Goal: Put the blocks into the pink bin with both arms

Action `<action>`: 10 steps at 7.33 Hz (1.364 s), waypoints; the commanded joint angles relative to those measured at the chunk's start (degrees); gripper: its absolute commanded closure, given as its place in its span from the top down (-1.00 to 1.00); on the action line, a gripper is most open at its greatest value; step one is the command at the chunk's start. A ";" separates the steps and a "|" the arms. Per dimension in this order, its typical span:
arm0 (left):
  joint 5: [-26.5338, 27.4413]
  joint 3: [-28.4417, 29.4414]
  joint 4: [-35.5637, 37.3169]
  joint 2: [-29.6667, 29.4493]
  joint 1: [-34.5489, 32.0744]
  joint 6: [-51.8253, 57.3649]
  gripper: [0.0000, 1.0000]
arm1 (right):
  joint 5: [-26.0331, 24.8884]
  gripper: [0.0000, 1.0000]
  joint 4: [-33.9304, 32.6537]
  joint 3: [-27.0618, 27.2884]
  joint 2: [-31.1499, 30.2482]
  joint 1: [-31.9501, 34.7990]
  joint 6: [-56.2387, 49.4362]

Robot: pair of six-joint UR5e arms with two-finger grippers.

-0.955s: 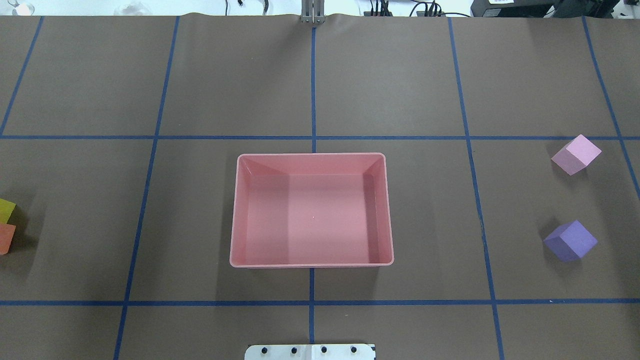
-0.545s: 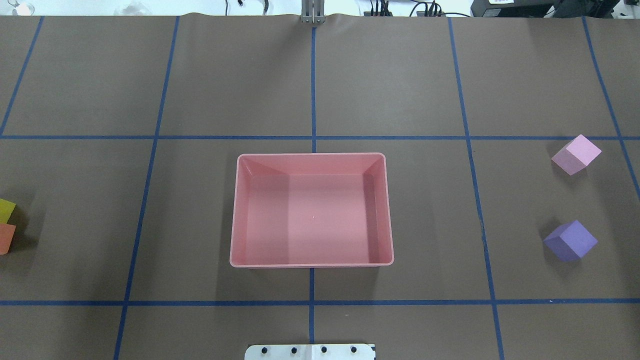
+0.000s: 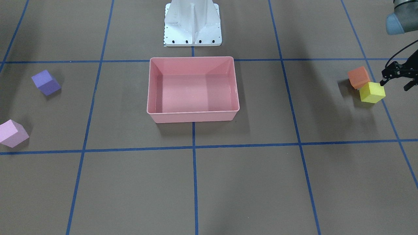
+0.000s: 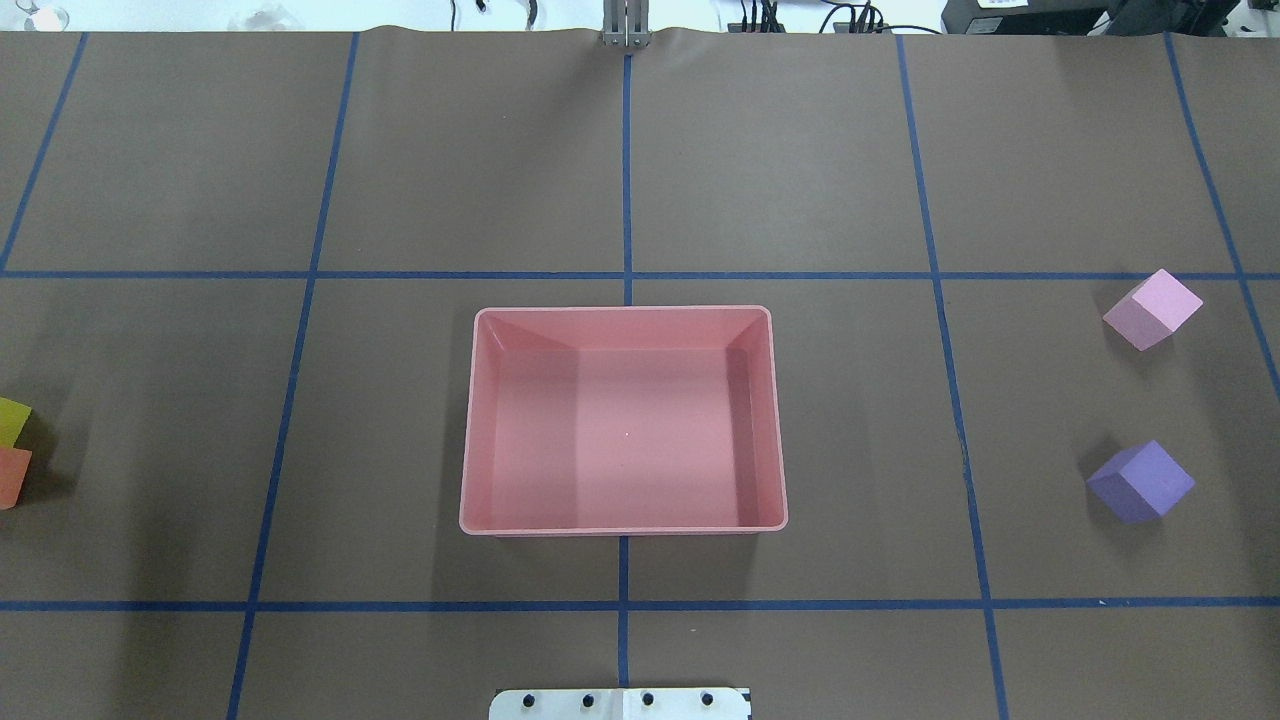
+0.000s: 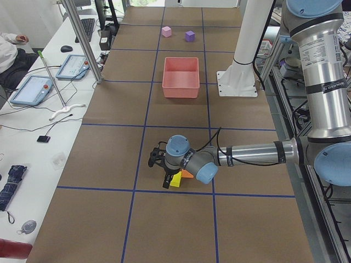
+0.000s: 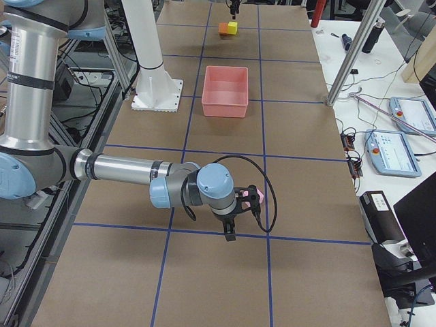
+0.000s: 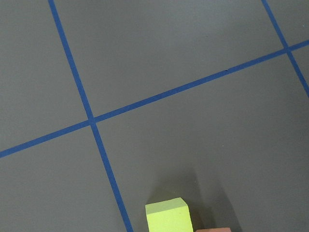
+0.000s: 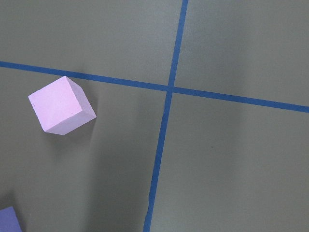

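My left gripper should next grab the yellow block by its body (image 3: 371, 92) (image 7: 169, 217), so that it can place the yellow block in the pink bin.
The pink bin (image 3: 192, 117) (image 4: 622, 310) stands empty at the table's middle. The yellow block (image 3: 372, 92) and orange block (image 3: 359, 77) touch each other on the robot's left side. My left gripper (image 3: 395, 85) hovers just beside the yellow block, jaws apart and empty. The left wrist view shows the yellow block (image 7: 169, 217) at its bottom edge. The purple block (image 4: 1142, 481) and light pink block (image 4: 1152, 309) lie apart on the right side. My right gripper (image 6: 240, 218) hangs by the light pink block (image 8: 60, 105). It is open.
The white pedestal base (image 3: 192, 26) stands just behind the bin. Blue tape lines grid the brown table. A bench with tablets (image 5: 33, 87) and a metal post (image 5: 82, 38) runs along the far side.
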 commanded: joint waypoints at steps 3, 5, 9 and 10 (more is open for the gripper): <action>1.35 2.38 -2.24 -0.77 5.05 -1.62 1.00 | -0.09 1.00 0.01 -0.17 -0.42 0.00 -0.09; 1.26 4.65 -2.33 -1.73 6.11 -1.62 1.00 | -0.09 1.00 0.01 -0.26 -0.42 0.00 -0.09; -1.44 2.49 -1.98 -2.44 6.21 -1.62 -1.00 | -0.09 1.00 0.10 -0.35 -0.51 0.00 -0.09; -6.94 0.90 -1.28 -2.53 4.20 -1.71 -1.00 | -0.09 1.00 0.10 -0.35 -0.51 0.00 -0.09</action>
